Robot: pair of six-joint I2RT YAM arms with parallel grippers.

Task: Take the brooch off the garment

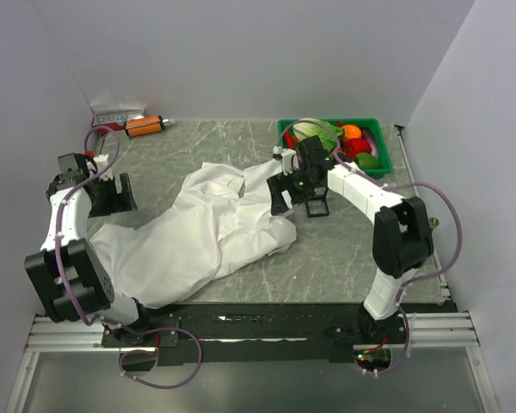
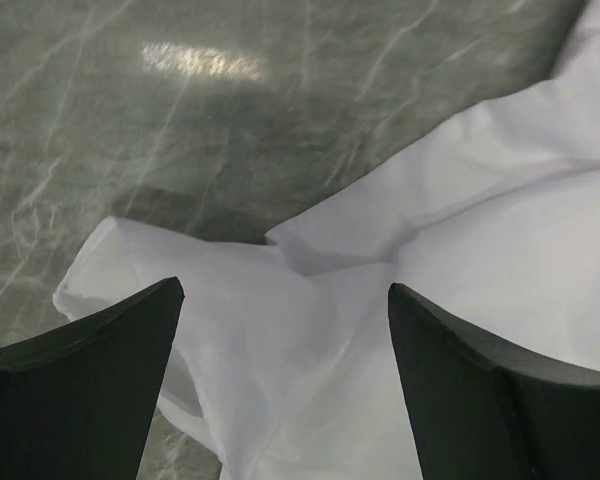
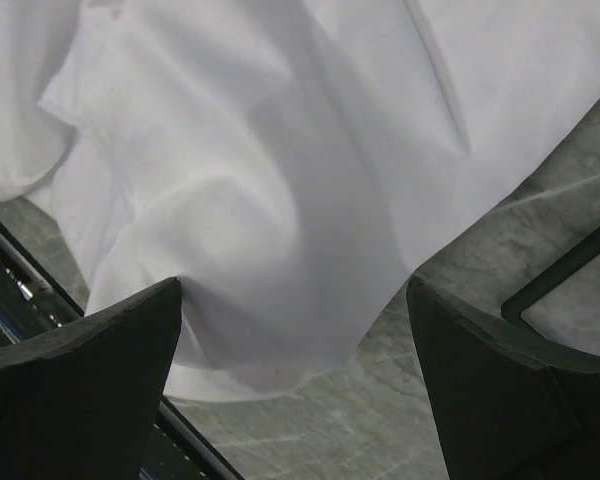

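Observation:
My right gripper needs to go lower before it closes on the shirt's fold, because the fold is below my fingertips and closing now would miss it.
A crumpled white shirt (image 1: 198,237) lies across the middle and left of the marble table. The brooch is not visible in any view. My left gripper (image 1: 112,194) is open at the table's left, above the shirt's left edge; white cloth (image 2: 310,350) lies between and below its fingers. My right gripper (image 1: 297,202) is open above the shirt's right edge; in the right wrist view the cloth (image 3: 280,200) fills the upper part and one finger (image 3: 100,360) touches a fold.
A green basket (image 1: 374,129) of toy vegetables stands at the back right. An orange-and-black object (image 1: 144,126) and a small box (image 1: 116,116) lie at the back left. A black square frame (image 1: 316,206) rests by the right gripper. White walls enclose the table.

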